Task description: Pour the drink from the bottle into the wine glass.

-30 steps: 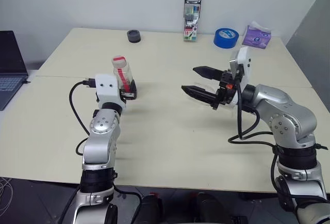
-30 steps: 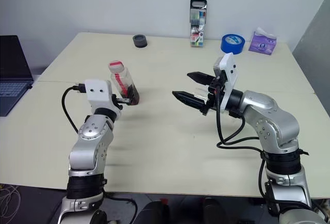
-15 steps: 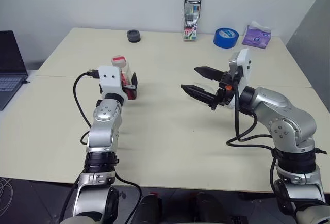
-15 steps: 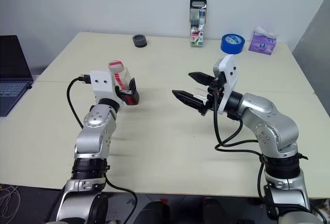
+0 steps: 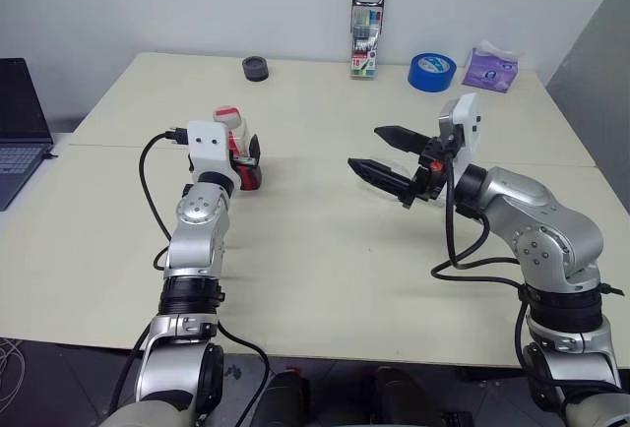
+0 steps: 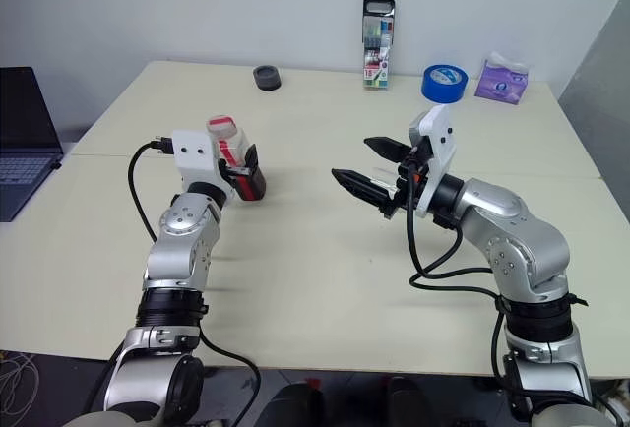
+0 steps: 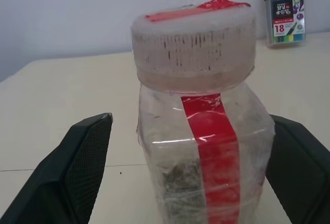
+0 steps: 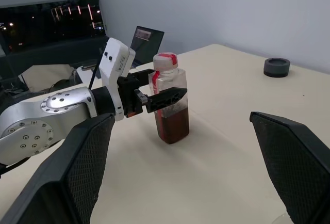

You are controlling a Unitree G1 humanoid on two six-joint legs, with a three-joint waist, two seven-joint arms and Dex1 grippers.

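In the left wrist view my left gripper's fingers are beside the bottle's body (image 7: 201,162) below its cap (image 7: 193,48), so it is time to close them on the bottle now.
The bottle (image 5: 228,115) stands upright on the left part of the table, with a red-and-white cap and a red label strip (image 7: 209,146). The dark reddish-brown drink (image 8: 172,126) fills its lower part. My left gripper (image 6: 241,166) is open, its two black fingers (image 7: 85,157) flanking the bottle with a gap only on the left side. My right gripper (image 5: 366,149) is open and hangs above the middle of the table, pointing left towards the bottle with nothing between its fingers. The wine glass is partly hidden behind my right gripper.
Along the table's far edge stand a marker-pen case (image 5: 367,33), a blue tape roll (image 5: 431,71), a purple tissue pack (image 5: 490,68) and a small black round object (image 5: 256,69). A laptop (image 5: 20,122) sits off to the left.
My left gripper has moved forward, so its open fingers now reach around the bottle. The bottle has stayed in place. My right gripper has barely moved.
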